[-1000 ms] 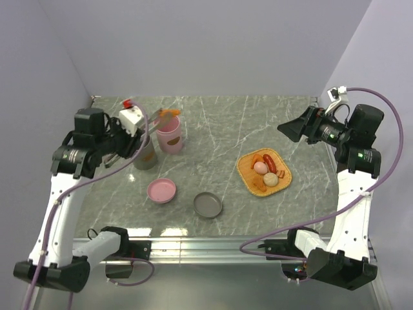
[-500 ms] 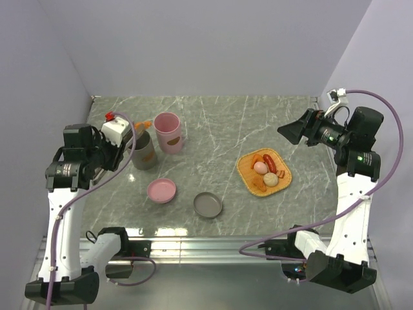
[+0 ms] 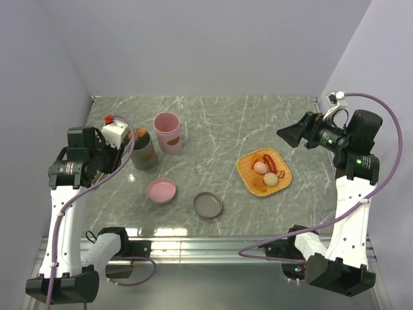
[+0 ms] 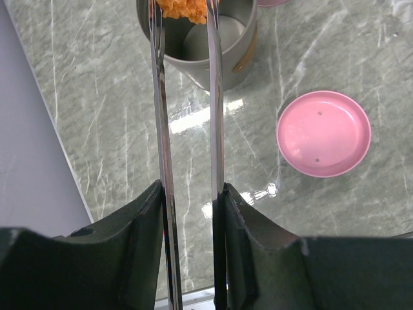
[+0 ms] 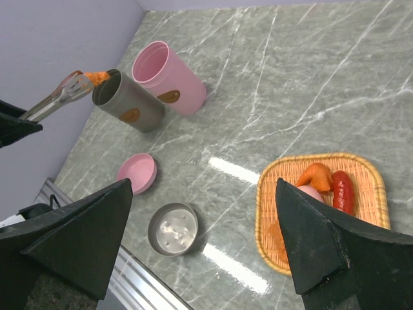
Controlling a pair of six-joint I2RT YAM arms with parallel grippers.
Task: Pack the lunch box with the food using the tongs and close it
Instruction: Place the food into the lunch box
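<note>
My left gripper should open now, because the opening of the grey cup is below the orange chunk and the chunk would land in the cup.
My left gripper (image 4: 191, 187) is shut on the silver tongs (image 4: 161, 129), one finger pressed on each slim arm. The tong tips pinch an orange chunk (image 4: 184, 8) of the food over the open mouth of the grey lunch box cup (image 4: 226, 64), which stands at the table's left (image 3: 144, 154). The rest of the food (image 3: 264, 171), orange pieces, a red strip and two pale balls, lies on the orange woven tray (image 3: 245, 173). My right gripper (image 5: 203, 187) hangs open and empty high above the table's right side.
A pink cup (image 3: 168, 132) stands just behind and right of the grey one. A pink lid (image 3: 161, 190) and a grey metal lid (image 3: 208, 205) lie toward the near edge. Walls close in the left, back and right sides.
The left arm has drawn back to the left, carrying the tongs and orange chunk from beside the pink cup to over the grey cup. The right arm has barely moved.
</note>
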